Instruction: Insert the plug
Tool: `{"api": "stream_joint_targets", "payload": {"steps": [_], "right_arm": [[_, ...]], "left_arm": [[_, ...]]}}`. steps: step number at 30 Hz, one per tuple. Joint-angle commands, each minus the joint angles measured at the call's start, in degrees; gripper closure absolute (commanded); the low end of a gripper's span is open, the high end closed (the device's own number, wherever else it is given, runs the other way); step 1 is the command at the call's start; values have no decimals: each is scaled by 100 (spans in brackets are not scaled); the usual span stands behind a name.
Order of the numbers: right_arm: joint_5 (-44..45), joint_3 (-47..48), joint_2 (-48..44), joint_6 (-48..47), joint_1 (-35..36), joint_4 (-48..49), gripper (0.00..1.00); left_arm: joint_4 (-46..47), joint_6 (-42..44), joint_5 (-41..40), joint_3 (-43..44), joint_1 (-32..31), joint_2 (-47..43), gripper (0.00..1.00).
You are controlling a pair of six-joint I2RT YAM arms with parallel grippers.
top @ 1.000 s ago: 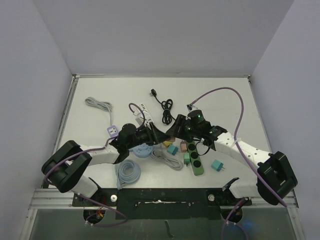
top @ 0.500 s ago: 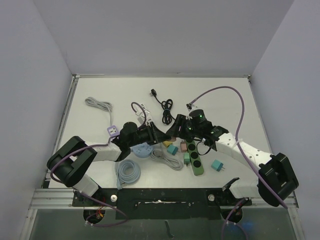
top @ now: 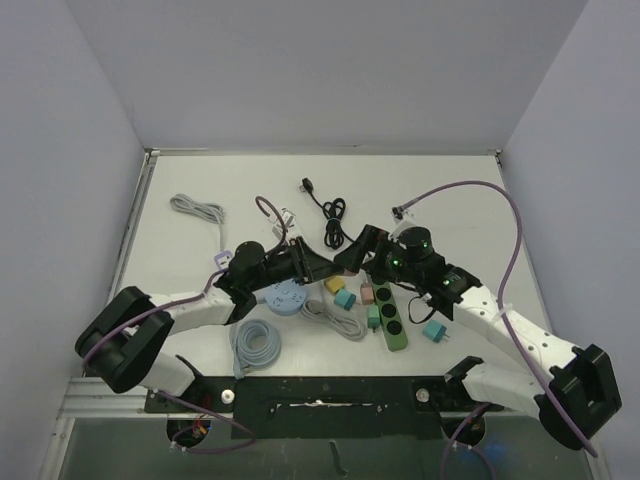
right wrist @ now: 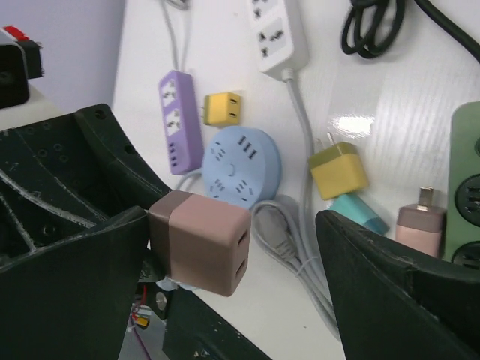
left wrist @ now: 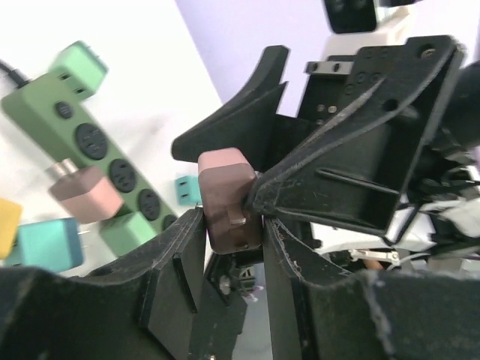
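Note:
Next, my right gripper grabs the pink plug by the sides of its body, slotted side inward, which leaves the plug's prong end free to insert.
A pink cube plug (left wrist: 227, 196) is pinched between the fingers of my left gripper (left wrist: 232, 225), which is shut on it above the table. In the right wrist view the same plug (right wrist: 201, 244) hangs just inside my right gripper (right wrist: 240, 225), whose jaws stand wide open, the right one well clear of it. Seen from above, the two grippers meet nose to nose, left gripper (top: 303, 262) and right gripper (top: 350, 256); the plug is hidden there. The green power strip (top: 388, 322) lies below the right gripper, with another pink plug (left wrist: 84, 193) beside it.
Below the grippers lie a round blue socket hub (top: 288, 298), a yellow plug (right wrist: 339, 171), a teal plug (right wrist: 358, 214) and a grey cable (top: 335, 318). A purple strip (top: 226, 262) and white strip (right wrist: 279, 34) lie to the left, a black cable (top: 325, 210) behind.
My left gripper has closed on the pink plug. My right gripper has opened wide and let it go, and the right arm has drawn back a little to the right.

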Motion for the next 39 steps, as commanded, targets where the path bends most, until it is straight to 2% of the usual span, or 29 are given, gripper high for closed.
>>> {"api": "stream_joint_targets", "payload": {"steps": [1,6,11,17,20,22,26,32,35,37,39], "right_arm": [[-129,-219,-743,147,-15,799,6],[-816,-535,-1332,603,0,1827,12],[-1425,-797,-1479,1166,18,2927,21],[-1445,-1044,-1517,1494,156,3857,17],[-1350,-1165,-1496,1549,172,4223,19],[-1282,-1191,-1453,1547,171,4305,24],[-1053,-1332,-1340,1588,187,4729,41],[-903,-1271,-981,1416,212,5089,48],[-862,-1290,-781,1498,209,5416,56],[-836,-1293,-695,1535,222,5528,68],[-823,-1308,-681,1522,215,5435,76]], "left_arm": [[275,-230,374,226,103,-830,80],[-29,-698,598,411,105,-1519,80],[-269,-1057,512,582,107,-1945,80],[-774,-1139,-136,654,121,-2081,82],[-712,-1298,-321,665,134,-1976,82],[-543,-1440,-366,640,131,-1919,82],[-472,-1543,-521,568,129,-1877,82],[-229,-1744,-494,378,134,-1846,82],[-243,-1743,-530,308,135,-1864,82],[-313,-1684,-568,268,131,-1885,82],[-614,-1523,-637,259,151,-1951,73]]}}
